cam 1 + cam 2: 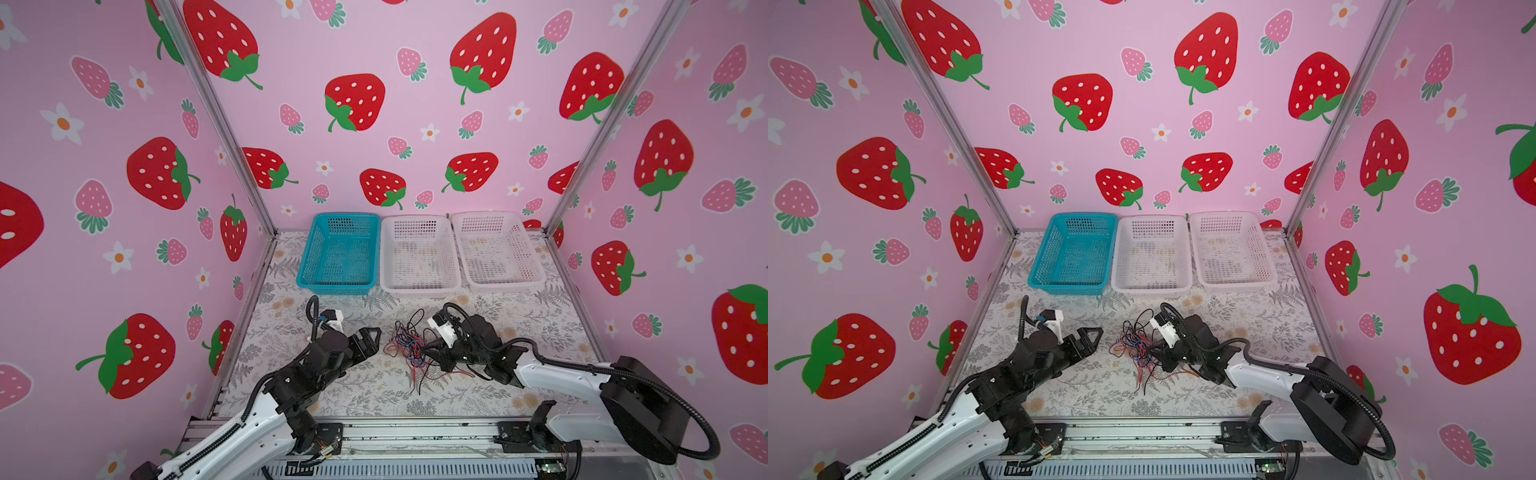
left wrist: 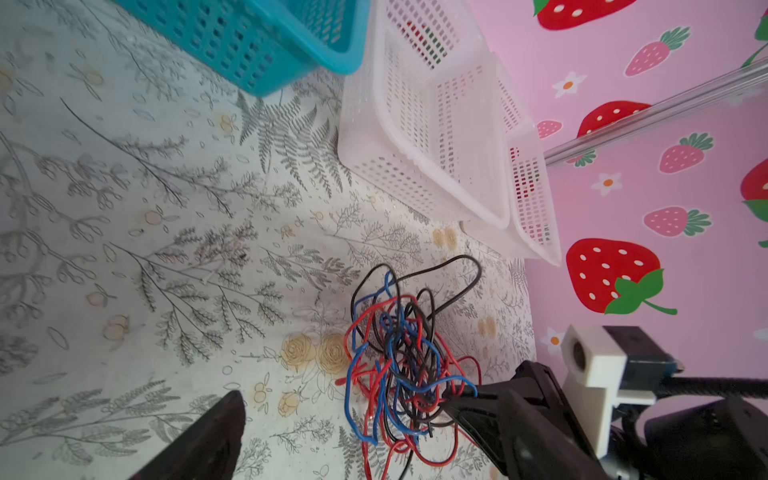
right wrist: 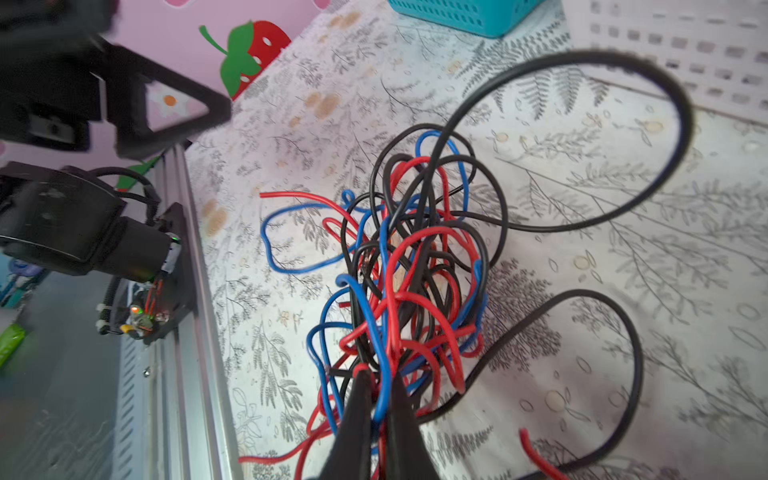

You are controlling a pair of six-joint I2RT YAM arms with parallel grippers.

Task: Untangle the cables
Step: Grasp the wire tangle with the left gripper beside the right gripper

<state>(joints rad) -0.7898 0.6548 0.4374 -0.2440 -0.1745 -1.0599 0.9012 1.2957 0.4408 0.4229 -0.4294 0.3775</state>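
Observation:
My left gripper grabs the heap's blue and red wires next on the side of the heap facing it, to leave the black loops free for untangling.
The cables are one tangled heap of thin red, blue and black wires in the middle of the table, seen in both top views. My right gripper is shut on a bunch of strands at the heap's right edge; a blue and a red wire pass between its tips. It also shows in a top view. My left gripper hovers open just left of the heap, holding nothing. In the left wrist view one of its fingers is well apart from the cables. Loose black loops spread away from the heap.
A blue basket and two white baskets stand in a row at the back of the table. Pink strawberry walls close in three sides. A metal rail runs along the front edge.

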